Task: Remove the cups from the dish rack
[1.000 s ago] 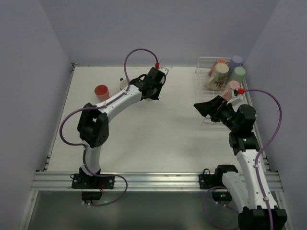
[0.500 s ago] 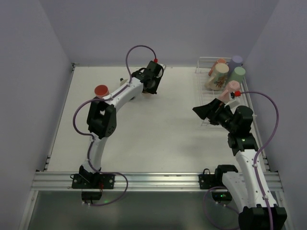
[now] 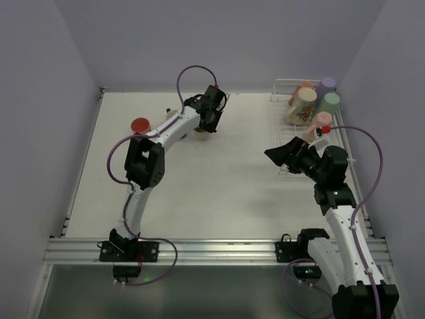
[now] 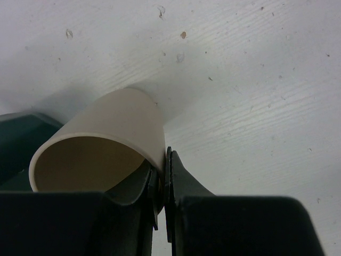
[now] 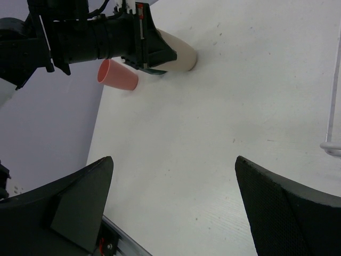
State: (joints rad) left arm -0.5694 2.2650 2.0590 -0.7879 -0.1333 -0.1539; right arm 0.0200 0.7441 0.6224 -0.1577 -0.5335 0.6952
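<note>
I should release the tan cup with my left gripper, as its base is down at the flat table beside the dark green shape [image 4: 21,136] and it would end standing there.
My left gripper [image 3: 207,123] reaches to the far middle of the table and is shut on the rim of a tan cup [image 4: 114,130], one finger inside and one outside. The cup is tilted, its base down at the table surface. A dark green shape [image 4: 21,136] lies just left of it. A red cup [image 3: 140,125] stands on the table further left. The dish rack [image 3: 287,165] at the right holds salmon [image 3: 305,86], lavender [image 3: 327,84], cream [image 3: 302,103], light green [image 3: 329,101] and pink [image 3: 323,119] cups. My right gripper [image 3: 277,154] hangs open and empty beside the rack's left edge.
Grey walls close in the table on the left, back and right. The metal rail [image 3: 212,251] with both arm bases runs along the near edge. In the right wrist view the rack's white wire [image 5: 333,106] shows at the right edge.
The left arm has lowered its gripper with the tan cup. The right gripper drifted slightly left.
</note>
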